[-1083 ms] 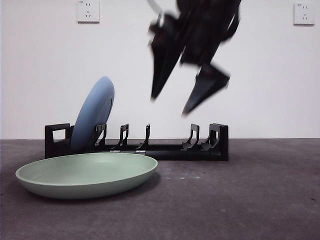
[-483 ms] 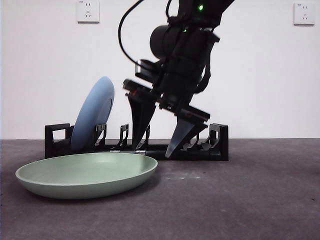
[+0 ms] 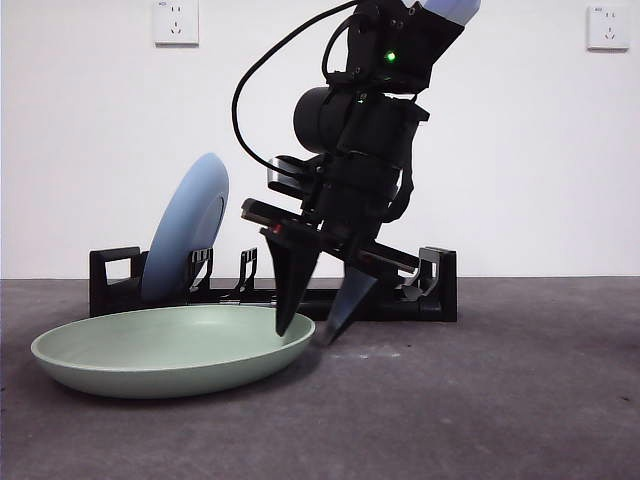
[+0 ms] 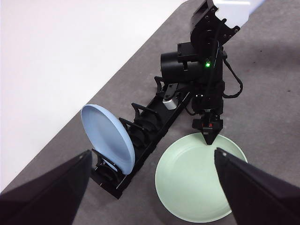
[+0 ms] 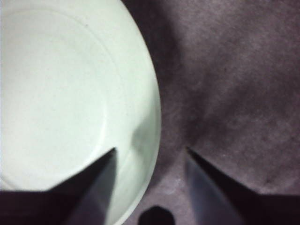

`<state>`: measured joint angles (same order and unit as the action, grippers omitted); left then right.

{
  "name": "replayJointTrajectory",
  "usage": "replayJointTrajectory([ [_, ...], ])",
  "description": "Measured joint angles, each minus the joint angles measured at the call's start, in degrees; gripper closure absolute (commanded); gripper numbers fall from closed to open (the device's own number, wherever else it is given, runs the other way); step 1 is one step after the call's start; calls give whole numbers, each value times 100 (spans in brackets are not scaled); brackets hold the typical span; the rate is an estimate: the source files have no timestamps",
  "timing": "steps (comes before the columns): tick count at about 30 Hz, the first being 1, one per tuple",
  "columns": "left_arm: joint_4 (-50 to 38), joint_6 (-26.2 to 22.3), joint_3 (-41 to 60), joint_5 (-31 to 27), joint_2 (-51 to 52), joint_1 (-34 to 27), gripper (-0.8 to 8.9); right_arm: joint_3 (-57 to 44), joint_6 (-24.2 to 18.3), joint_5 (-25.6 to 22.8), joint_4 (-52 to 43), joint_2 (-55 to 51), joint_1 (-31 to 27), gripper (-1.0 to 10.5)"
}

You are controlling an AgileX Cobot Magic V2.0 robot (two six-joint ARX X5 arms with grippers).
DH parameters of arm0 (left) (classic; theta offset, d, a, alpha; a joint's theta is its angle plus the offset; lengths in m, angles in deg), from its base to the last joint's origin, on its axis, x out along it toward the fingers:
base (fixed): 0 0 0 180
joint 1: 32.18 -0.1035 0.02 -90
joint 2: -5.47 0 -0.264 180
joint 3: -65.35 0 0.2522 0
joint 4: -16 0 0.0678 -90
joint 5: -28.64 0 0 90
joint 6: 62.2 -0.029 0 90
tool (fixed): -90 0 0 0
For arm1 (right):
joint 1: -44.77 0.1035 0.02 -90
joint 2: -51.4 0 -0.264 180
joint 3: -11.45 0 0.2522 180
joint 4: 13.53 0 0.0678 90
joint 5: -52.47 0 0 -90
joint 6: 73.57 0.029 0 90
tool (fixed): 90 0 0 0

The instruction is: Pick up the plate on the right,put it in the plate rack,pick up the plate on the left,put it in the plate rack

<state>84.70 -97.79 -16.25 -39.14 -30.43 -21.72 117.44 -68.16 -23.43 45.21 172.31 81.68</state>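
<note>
Next, my right gripper pinches the plate by its thin raised rim (image 3: 309, 326), since the green plate's broad middle (image 3: 175, 338) is wider than my open fingers.
A pale green plate (image 3: 150, 350) lies flat on the dark table in front of the plate rack (image 3: 112, 276). A blue plate (image 3: 186, 232) stands on edge in the rack's left end slot. My right gripper (image 3: 304, 337) is down at the green plate's right rim, open, one jaw over the plate's inside and the other outside it. In the right wrist view the rim of the green plate (image 5: 152, 126) runs between the jaws of the right gripper (image 5: 150, 150). My left gripper (image 4: 153, 151) hangs high above, open, looking down on the green plate (image 4: 194, 185), blue plate (image 4: 110, 138) and rack (image 4: 151, 123).
A white wall with two sockets (image 3: 176, 22) (image 3: 608, 27) stands behind the rack. The rack's slots to the right of the blue plate hold nothing. Bare grey table (image 3: 520, 390) lies to the right of the green plate.
The right arm has come down from above the rack to the green plate's right rim, jaws still open. Both plates stay where they were.
</note>
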Motion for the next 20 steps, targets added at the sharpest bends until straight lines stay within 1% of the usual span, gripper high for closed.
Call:
replayJointTrajectory([
  [3,0,0,0,0,-17,0,370,0,-2,44,-2,0,11,964],
  [7,2,0,0,0,-66,127,369,0,44,92,-33,0,17,963],
  [10,35,0,0,0,-127,323,370,0,90,223,-37,-2,15,963],
  [13,37,-44,0,-2,-234,566,369,0,103,378,138,-46,-13,963],
  [16,35,-168,0,-57,-385,846,369,-17,57,358,306,-271,-44,963],
  [20,35,-313,0,-404,-643,1366,369,-35,9,348,420,-863,-142,963],
])
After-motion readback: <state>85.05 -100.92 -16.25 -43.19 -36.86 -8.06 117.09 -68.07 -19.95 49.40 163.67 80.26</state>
